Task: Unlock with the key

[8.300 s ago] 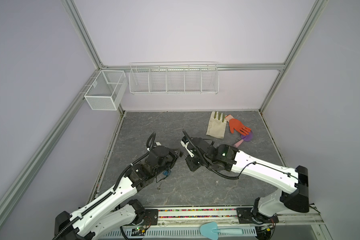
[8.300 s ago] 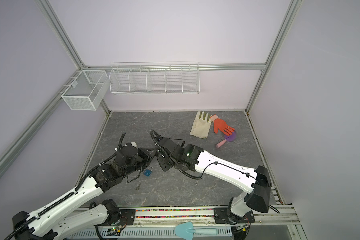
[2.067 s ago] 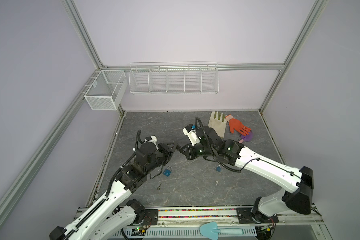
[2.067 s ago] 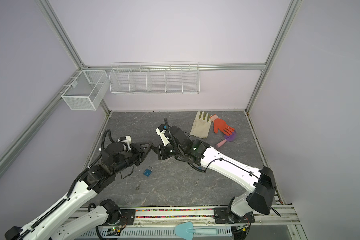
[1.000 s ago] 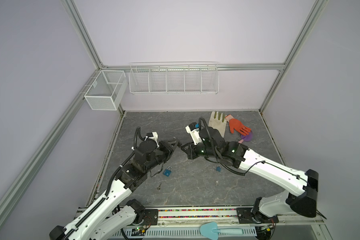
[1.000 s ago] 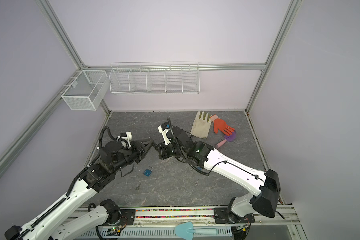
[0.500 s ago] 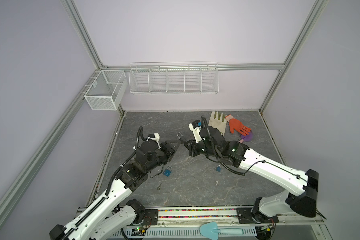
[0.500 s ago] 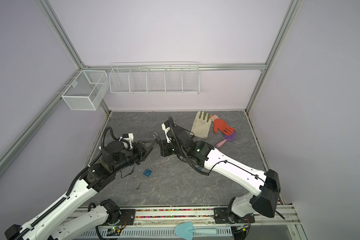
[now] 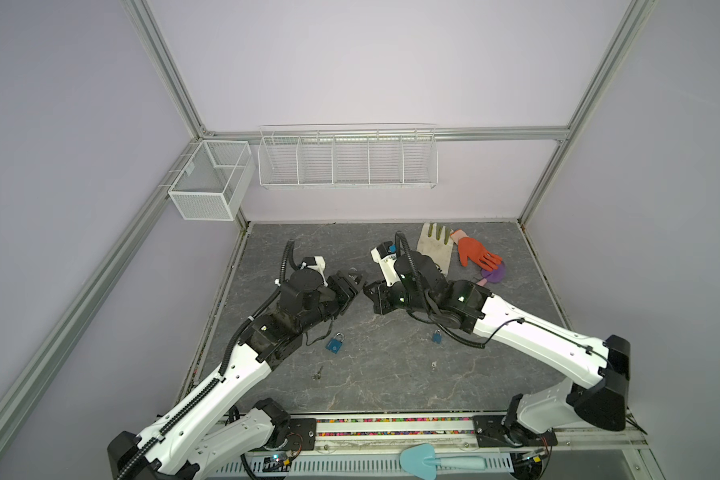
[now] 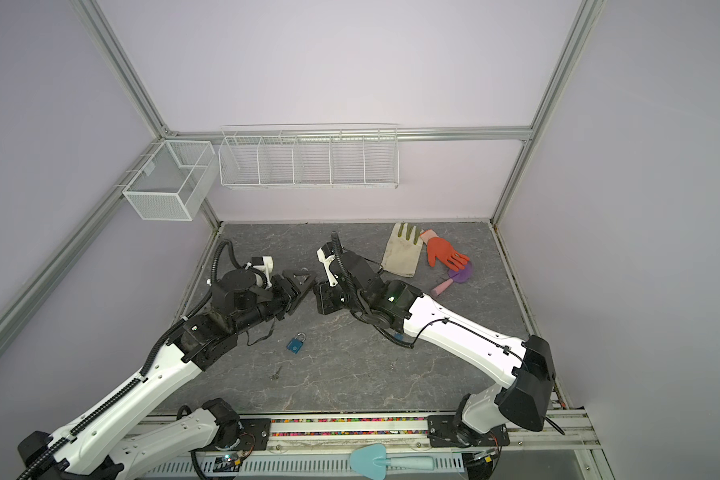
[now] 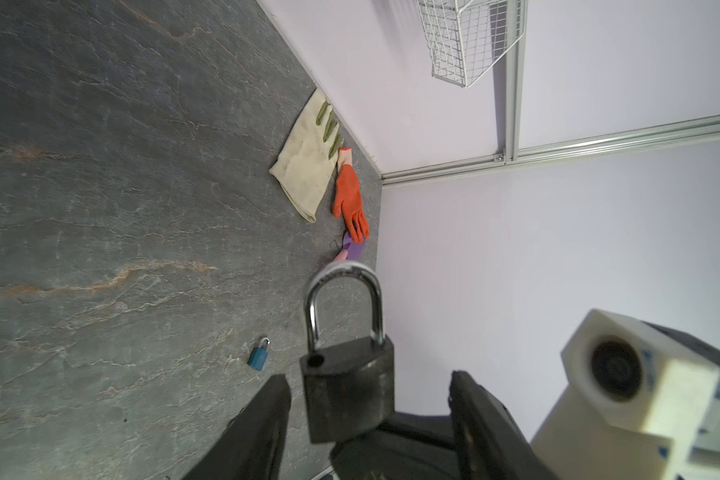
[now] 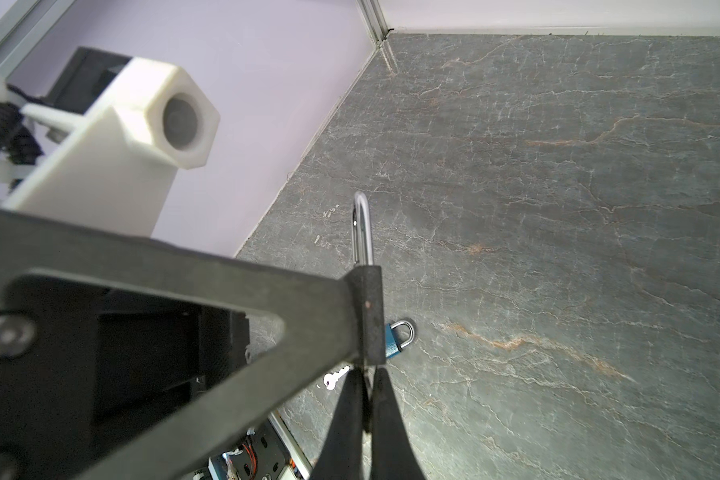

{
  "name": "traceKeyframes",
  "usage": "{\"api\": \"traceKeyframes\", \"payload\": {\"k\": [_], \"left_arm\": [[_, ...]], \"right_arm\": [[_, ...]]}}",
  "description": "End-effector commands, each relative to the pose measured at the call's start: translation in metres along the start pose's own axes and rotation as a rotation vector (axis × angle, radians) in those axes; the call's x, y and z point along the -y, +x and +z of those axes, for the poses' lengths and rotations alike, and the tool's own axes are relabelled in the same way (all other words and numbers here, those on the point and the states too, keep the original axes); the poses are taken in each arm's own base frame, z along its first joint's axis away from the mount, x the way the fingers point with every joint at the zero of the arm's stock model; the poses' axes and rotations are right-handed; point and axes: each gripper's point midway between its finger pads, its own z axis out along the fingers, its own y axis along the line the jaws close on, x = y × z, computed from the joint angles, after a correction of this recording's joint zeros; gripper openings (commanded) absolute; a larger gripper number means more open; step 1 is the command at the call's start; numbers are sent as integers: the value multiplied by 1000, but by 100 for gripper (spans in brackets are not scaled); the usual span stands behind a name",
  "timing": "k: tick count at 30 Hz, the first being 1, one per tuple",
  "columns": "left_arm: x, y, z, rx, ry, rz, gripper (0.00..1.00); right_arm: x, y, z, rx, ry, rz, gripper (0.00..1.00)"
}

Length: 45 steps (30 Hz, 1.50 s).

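Observation:
The silver shackle [image 11: 341, 291] needs to stay free to swing open, so my left gripper will next grab the dark padlock's body [image 11: 348, 390] by its opposite sides.
A dark padlock [image 11: 346, 390] with a silver shackle [image 11: 341, 291] hangs in the air between the two arms; one shackle leg ends just above its hole in the body. My left gripper [image 11: 368, 378] is open, its fingers [image 11: 267, 415] standing apart on either side of the body without touching it. The right gripper [image 12: 366, 374] is shut under the padlock [image 12: 368, 307], pinched on the key, which is almost hidden between the fingers [image 12: 350, 407]. In both top views the left gripper [image 9: 358, 280] [image 10: 304, 278] and the right gripper [image 9: 368, 291] [image 10: 316, 291] meet tip to tip at mid-table.
A blue padlock [image 9: 334, 343] and a loose key [image 9: 318, 374] lie on the grey table below the left arm. A smaller blue padlock [image 9: 436, 336] and another key [image 9: 433, 365] lie under the right arm. Gloves [image 9: 435, 247] and a purple trowel [image 9: 493, 274] lie back right. Wire baskets [image 9: 346, 160] hang on the walls.
The left jaws have spread off the padlock body, which now hangs from the right gripper. Both grippers have risen a little.

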Motion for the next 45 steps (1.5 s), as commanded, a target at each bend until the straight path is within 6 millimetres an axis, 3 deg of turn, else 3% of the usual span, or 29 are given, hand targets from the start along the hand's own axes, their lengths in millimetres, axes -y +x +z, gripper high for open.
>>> {"api": "traceKeyframes", "payload": {"k": [1,20,45], "left_arm": [[-4,-2,0,6,-65,53,62],[-12,-7,4,40,-154,81,46],[-32,-6,14,55,-190,15,25]], "right_arm": [[-13,-9,-2,21,-37,-38,6],[0,3,14,-41,68,-108,6],[-6,3,8,-31,71,-176,7]]}}
